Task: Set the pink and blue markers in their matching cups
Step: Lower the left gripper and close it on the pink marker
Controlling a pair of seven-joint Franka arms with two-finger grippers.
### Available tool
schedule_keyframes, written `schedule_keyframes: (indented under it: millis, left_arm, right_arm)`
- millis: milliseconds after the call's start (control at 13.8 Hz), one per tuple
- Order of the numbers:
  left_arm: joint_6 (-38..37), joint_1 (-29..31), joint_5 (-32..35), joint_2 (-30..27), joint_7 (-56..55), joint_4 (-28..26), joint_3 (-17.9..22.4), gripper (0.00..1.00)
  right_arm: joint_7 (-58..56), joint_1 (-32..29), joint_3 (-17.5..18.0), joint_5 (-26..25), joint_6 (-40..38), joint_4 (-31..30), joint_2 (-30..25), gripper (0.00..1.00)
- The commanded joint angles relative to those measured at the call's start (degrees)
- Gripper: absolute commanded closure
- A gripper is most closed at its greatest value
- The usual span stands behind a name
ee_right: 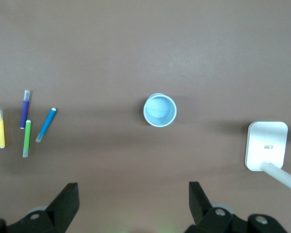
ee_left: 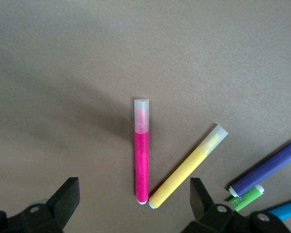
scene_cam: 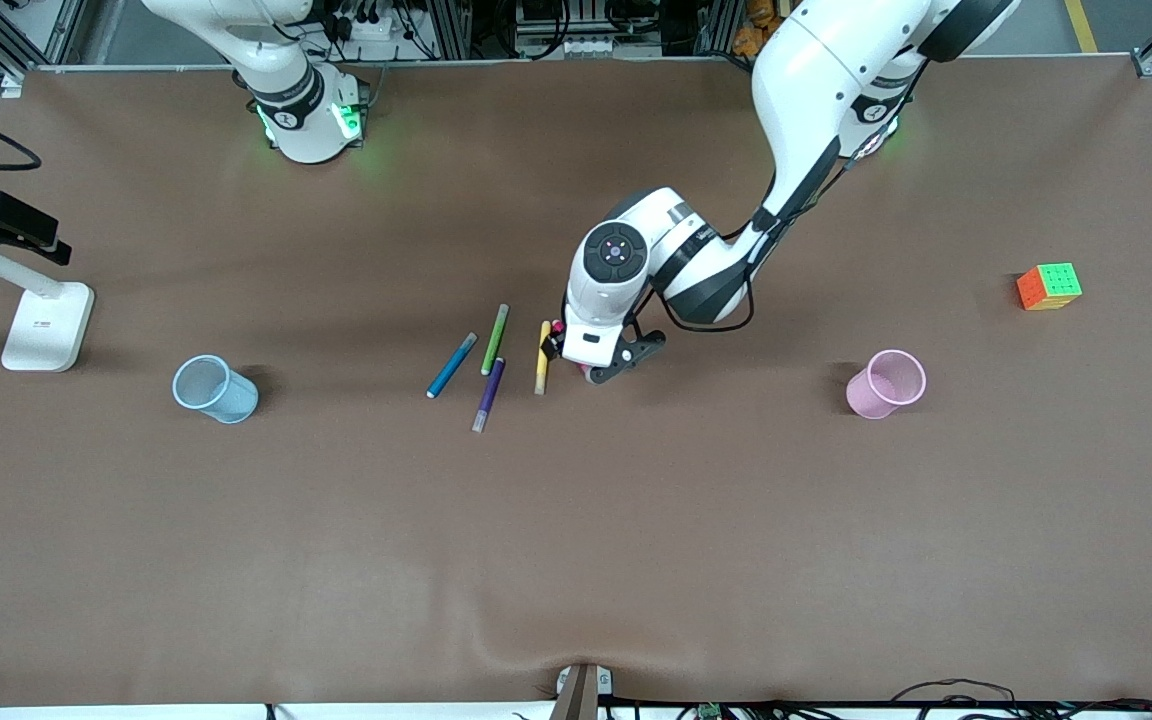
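Observation:
My left gripper grips the pink marker by its solid pink body [ee_left: 142, 170] next. That leaves the marker's clear cap free, sticking out beyond the fingers.
The pink marker [ee_left: 142, 155] lies on the brown table beside a yellow pen [ee_left: 186, 167], their capless ends almost touching. My left gripper [ee_left: 134, 199] hangs open low over them, and that end of the pink marker sits between its fingers, untouched. In the front view the left gripper [scene_cam: 581, 365] hides most of the pink marker [scene_cam: 557, 327]. The blue marker [scene_cam: 452, 365] lies further toward the right arm's end, past the green and purple pens. The blue cup [scene_cam: 215, 389] stands toward the right arm's end and the pink cup [scene_cam: 886, 384] toward the left arm's end. My right gripper [ee_right: 134, 199] waits open, high over the table by the blue cup [ee_right: 160, 110].
A green pen [scene_cam: 495, 340] and a purple pen [scene_cam: 488, 394] lie between the blue marker and the yellow pen [scene_cam: 542, 357]. A colour cube [scene_cam: 1049, 286] sits near the left arm's end. A white stand base [scene_cam: 46, 325] sits at the right arm's end.

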Motion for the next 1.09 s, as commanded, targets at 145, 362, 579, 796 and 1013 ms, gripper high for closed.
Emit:
schedule_keyframes:
  millis: [145,362,579,796,1013]
  left_arm:
    - [3.0,-3.0,1.3,2.7,-2.9,1.7,3.4,0.00]
    - [3.6,-5.9,1.1,3.7,-3.4,1.7,6.6,0.00]
    - [5.1,-6.0,1.2,4.8,-3.4,1.7,6.6,0.00]
    - [6.2,-7.2,1.2,5.9,-3.4,1.8,7.2,0.00]
    - [6.2,-8.3,1.2,6.1,-3.8,1.8,7.9,0.22]
  right_arm:
    - [-1.0,-1.3,0.9,-0.4,-0.7,1.3,0.5,0.00]
    - [-1.0,-1.3,0.9,-0.4,-0.7,1.2,0.6,0.00]
    - [-1.0,-1.3,0.9,-0.4,-0.7,1.2,0.6,0.00]
    - [-1.0,-1.3,0.9,-0.4,-0.8,1.2,0.6,0.00]
    - [-1.0,-1.5,0.9,-0.4,-0.8,1.2,0.6,0.00]
